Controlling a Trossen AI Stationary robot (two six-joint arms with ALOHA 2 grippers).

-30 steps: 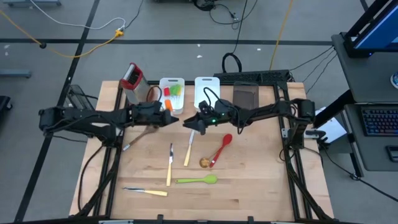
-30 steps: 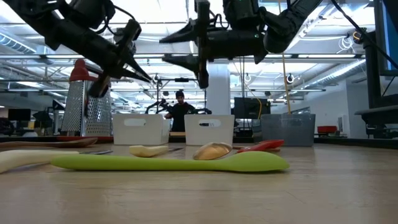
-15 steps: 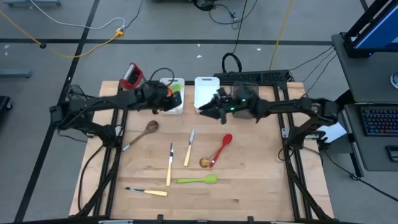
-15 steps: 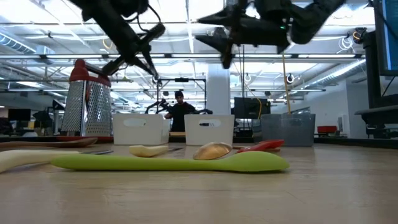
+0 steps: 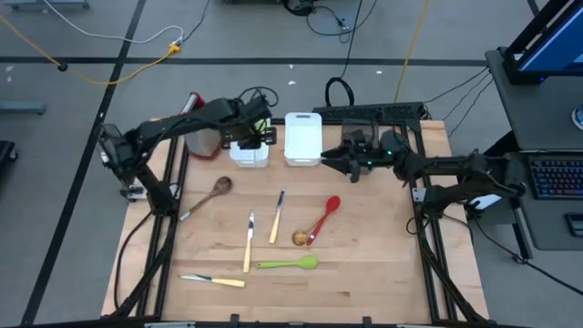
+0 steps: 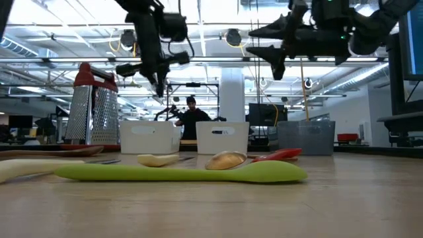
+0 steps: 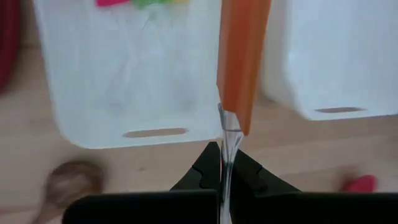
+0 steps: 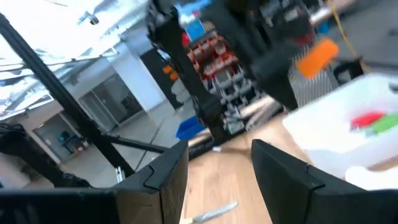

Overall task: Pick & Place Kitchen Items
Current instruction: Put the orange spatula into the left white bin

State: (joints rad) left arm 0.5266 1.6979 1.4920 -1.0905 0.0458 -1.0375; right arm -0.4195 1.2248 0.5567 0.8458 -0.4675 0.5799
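The orange spatula's blade point(image 7: 241, 56) crosses the side rim of the white bin of spatulas, so it's too early to let go. My left gripper should keep holding and first lower about 6 cm and move about 5 cm across, over the inside of that bin, then release the spatula.
My left gripper point(image 5: 248, 137) hangs over the left white bin point(image 5: 249, 153) at the table's far side. It points down and is shut on an orange spatula point(image 7: 242, 62) with a clear handle. The bin holds small red and green spatulas point(image 7: 134, 2). My right gripper point(image 5: 330, 158) hovers open and empty near the right white bin point(image 5: 302, 138); in its wrist view point(image 8: 217, 165) nothing lies between the fingers. Flat on the table lie a wooden spoon point(image 5: 208, 196), three cream-handled knives point(image 5: 248, 241), a red spoon point(image 5: 324, 217) and a green spoon point(image 5: 288, 264). My left gripper pinches the spatula's clear handle point(image 7: 226, 144) between its two fingers, which come from above and point down. The spatula lies across the fingers, its orange blade point(image 7: 244, 50) sticking out toward the far side. It hangs lifted clear over the near wall of the left white bin.
A steel grater with a red top point(image 6: 92, 106) stands at the far left, partly under my left arm. A dark bin point(image 6: 306, 137) sits at the far right below my right arm. A second wooden spoon's bowl point(image 5: 299, 238) rests by the red spoon's handle.
My left gripper has carried the orange spatula up and toward the far edge, from over the table's middle to above the left white bin, tipping from nearly level to pointing down. My right gripper has drawn back toward the right edge, staying open.
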